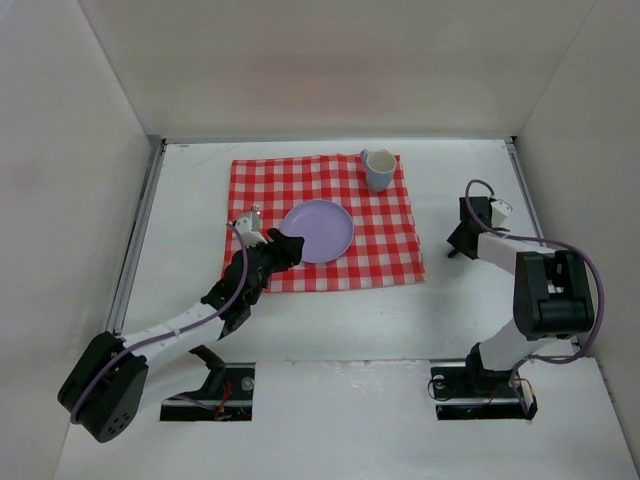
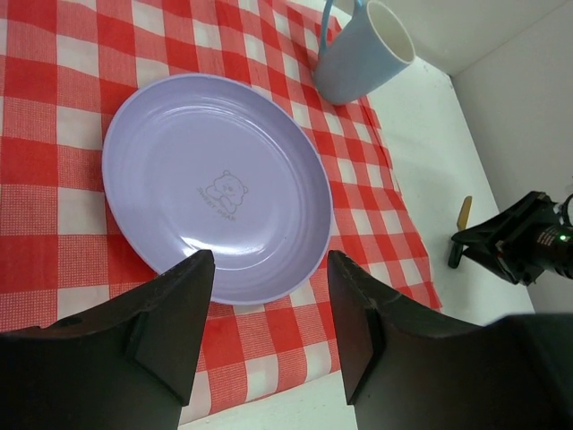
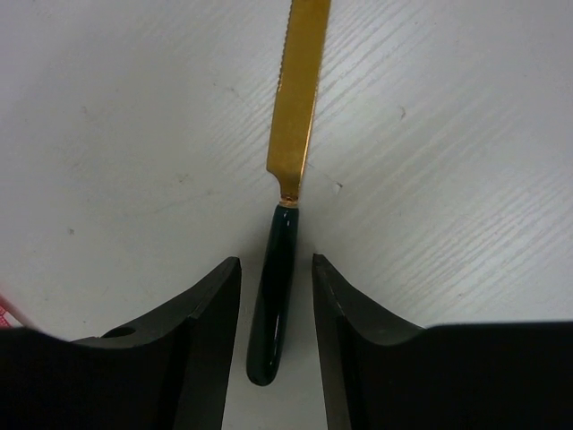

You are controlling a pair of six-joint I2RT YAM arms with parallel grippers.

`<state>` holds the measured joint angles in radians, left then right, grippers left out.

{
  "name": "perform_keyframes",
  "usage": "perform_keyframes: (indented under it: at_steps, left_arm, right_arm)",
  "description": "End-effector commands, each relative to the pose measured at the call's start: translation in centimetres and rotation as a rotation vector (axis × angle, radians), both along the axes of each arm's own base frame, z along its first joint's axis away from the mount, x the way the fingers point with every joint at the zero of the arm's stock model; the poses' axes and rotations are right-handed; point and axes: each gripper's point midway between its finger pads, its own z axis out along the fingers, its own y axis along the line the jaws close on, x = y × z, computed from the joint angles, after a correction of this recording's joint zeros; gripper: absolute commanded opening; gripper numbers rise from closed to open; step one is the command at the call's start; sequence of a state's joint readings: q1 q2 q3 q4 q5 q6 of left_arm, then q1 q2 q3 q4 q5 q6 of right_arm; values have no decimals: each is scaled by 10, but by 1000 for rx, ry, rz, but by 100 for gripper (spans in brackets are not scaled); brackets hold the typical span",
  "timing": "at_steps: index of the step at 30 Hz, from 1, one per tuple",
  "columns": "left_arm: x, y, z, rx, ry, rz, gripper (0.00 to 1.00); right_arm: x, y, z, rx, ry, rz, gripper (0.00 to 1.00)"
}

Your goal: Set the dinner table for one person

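The table shows on both sides of the dark green handle between my open fingers. The knife (image 3: 295, 107) would stay where it lies if I lifted my right gripper now.
The dinner table (image 1: 330, 330) carries a red-and-white checked cloth (image 1: 390, 250) with a lilac plate (image 1: 318, 230) in its middle and a light blue mug (image 1: 378, 170) at its far right corner. My left gripper (image 1: 285, 248) hovers open at the plate's (image 2: 215, 188) near-left rim, nothing between its fingers (image 2: 179, 313). A knife (image 3: 295, 107) with a gold blade and dark green handle lies flat on the table (image 3: 134, 116) right of the cloth. My right gripper (image 3: 275, 264) is open and straddles the handle, with a gap on each side.
White walls close in the table on the left, back and right. A metal rail (image 1: 135, 250) runs along the left edge. The mug (image 2: 358, 54) stands upright, its handle pointing to the back left.
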<state>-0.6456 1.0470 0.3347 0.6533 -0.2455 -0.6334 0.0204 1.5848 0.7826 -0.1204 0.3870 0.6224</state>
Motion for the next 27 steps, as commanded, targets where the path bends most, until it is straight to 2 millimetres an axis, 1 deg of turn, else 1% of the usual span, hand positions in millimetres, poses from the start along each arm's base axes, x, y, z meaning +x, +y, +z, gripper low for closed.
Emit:
perform_keyframes:
  at_steps: [1, 4, 6, 8, 10, 12, 13, 14, 15, 17, 19, 21, 22, 25, 27]
  left_arm:
    - [3, 13, 31, -75, -114, 61, 51]
    - [3, 23, 34, -81, -135, 101, 51]
    - [4, 26, 33, -77, -137, 114, 52]
    - [5, 27, 30, -75, -130, 117, 52]
    - [6, 30, 29, -76, -125, 124, 52]
    - [7, 33, 30, -75, -129, 135, 52]
    - [8, 35, 29, -73, -128, 140, 52]
    - [8, 36, 28, -70, -128, 145, 52]
    - [8, 37, 27, -67, -127, 148, 52]
    - [10, 41, 26, -64, -125, 163, 52]
    - [11, 45, 24, -59, -123, 184, 52]
    - [14, 52, 22, -55, -119, 210, 51]
    - [14, 53, 20, -54, -116, 214, 51]
    - [15, 62, 20, -57, -118, 245, 51]
    - [17, 69, 18, -56, -117, 269, 51]
  right_arm:
    - [22, 8, 9, 24, -43, 36, 42]
    - [21, 9, 3, 27, -22, 36, 36]
    - [20, 9, 0, 30, -12, 33, 25]
    - [18, 9, 1, 33, -14, 28, 17]
    - [16, 5, 8, 16, -30, 16, 14]
    - [14, -1, 22, -24, -54, -2, 13]
    - [12, -1, 27, -37, -61, -3, 13]
    - [12, 1, 37, -53, -77, 0, 12]
    - [13, 7, 49, -68, -102, 19, 12]
    - [16, 22, 66, -87, -134, 76, 12]
    - [18, 45, 83, -108, -157, 166, 12]
    - [19, 68, 95, -115, -157, 247, 12]
    - [19, 81, 100, -112, -161, 291, 12]
    - [17, 129, 112, -100, -186, 461, 13]
    - [14, 163, 114, -79, -191, 563, 13]
